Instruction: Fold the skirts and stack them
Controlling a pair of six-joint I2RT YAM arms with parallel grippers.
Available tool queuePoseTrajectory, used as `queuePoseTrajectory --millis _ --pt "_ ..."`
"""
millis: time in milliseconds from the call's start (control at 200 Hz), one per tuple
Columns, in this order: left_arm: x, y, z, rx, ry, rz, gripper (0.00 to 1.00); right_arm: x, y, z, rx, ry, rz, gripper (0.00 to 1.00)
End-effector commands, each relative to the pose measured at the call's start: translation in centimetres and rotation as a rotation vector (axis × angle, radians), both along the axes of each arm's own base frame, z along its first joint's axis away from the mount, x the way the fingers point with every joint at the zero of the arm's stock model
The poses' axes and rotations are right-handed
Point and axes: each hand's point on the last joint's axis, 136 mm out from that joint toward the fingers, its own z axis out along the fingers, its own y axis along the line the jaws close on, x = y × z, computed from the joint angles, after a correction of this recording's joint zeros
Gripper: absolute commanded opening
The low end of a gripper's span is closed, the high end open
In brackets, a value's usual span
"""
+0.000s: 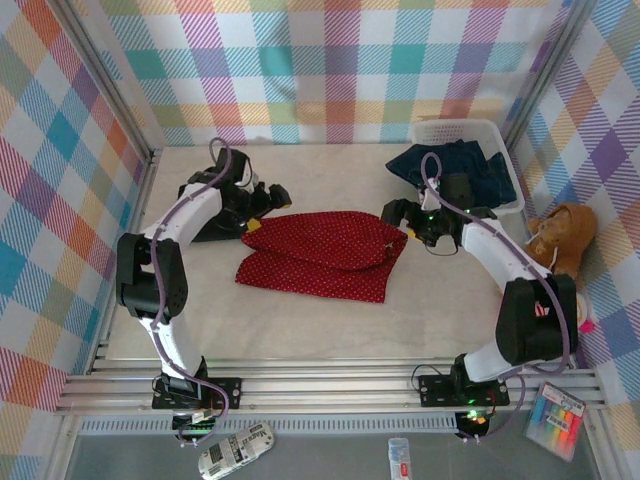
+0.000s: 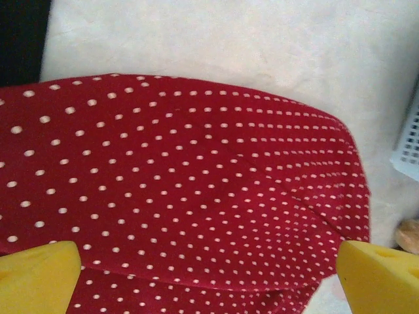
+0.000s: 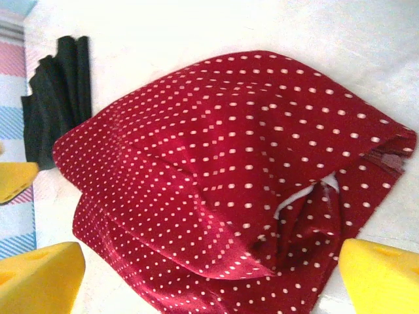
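Observation:
Next, my right gripper grabs the red skirt by its rumpled top layer at the skirt's end (image 1: 386, 256) (image 3: 275, 243) nearest the basket, to open it flat for folding.
The red skirt with white dots (image 1: 322, 255) lies folded over itself in the middle of the table, its top layer rumpled at the right end (image 3: 308, 216). My left gripper (image 1: 262, 208) hovers open at its left end, yellow pads wide apart over the cloth (image 2: 196, 183). My right gripper (image 1: 400, 220) stands open at its right end, nothing between the pads. A black skirt (image 3: 55, 104) lies folded beyond the red one's left end, beside the left arm. Dark blue denim skirts (image 1: 465, 170) are heaped in the basket.
The white mesh basket (image 1: 455, 128) stands at the back right corner. A brown teddy bear (image 1: 565, 238) sits against the right wall. Checked walls close in three sides. Bare tabletop (image 1: 330, 330) lies in front of the red skirt.

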Motion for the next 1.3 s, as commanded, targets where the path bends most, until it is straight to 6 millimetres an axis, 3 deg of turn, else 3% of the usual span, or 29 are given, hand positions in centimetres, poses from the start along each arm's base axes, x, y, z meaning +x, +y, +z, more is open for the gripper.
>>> queuePoseTrajectory --millis 0,80,160,225,365,460,655,760,820,955,1055,1295 --pt "-0.6 2.4 -1.2 0.077 0.035 0.097 1.00 0.3 0.6 -0.4 -0.050 -0.069 0.036 0.99" --pt "-0.9 3.3 -1.7 0.116 0.051 0.128 1.00 0.0 0.2 -2.4 -0.065 0.007 -0.016 0.99" --pt "-1.2 4.4 -2.1 0.130 0.060 0.172 1.00 -0.4 -1.2 -4.8 -0.074 0.141 -0.176 0.97" --pt "-1.4 5.3 -2.1 0.131 0.055 0.209 1.00 -0.8 -0.4 -5.9 0.005 0.218 -0.220 0.92" --pt "-1.8 6.6 -2.3 0.139 0.048 0.262 1.00 -0.8 1.8 -6.0 0.082 0.247 -0.211 0.80" --pt "-2.0 7.0 -2.8 0.140 0.059 0.274 1.00 -0.8 1.4 -6.9 -0.007 0.256 -0.226 0.71" --pt "-2.3 7.7 -3.3 0.153 0.076 0.291 1.00 -0.3 2.3 -7.5 0.019 0.269 -0.201 0.60" --pt "-2.5 8.1 -3.4 0.158 0.080 0.294 1.00 0.3 2.1 -6.2 -0.105 0.112 -0.049 0.59" --pt "-2.6 8.4 -3.5 0.167 0.083 0.294 1.00 0.3 2.2 -4.7 -0.200 -0.016 0.125 0.59" --pt "-2.8 9.1 -3.7 0.183 0.088 0.298 1.00 -1.5 2.2 -3.8 -0.380 -0.163 0.508 0.58" --pt "-2.8 9.3 -3.8 0.181 0.093 0.303 1.00 -1.8 1.9 -4.7 -0.454 -0.184 0.664 0.54" --pt "-2.8 9.4 -3.4 0.183 0.086 0.301 1.00 -1.0 2.3 -4.9 -0.505 -0.123 0.833 0.47"
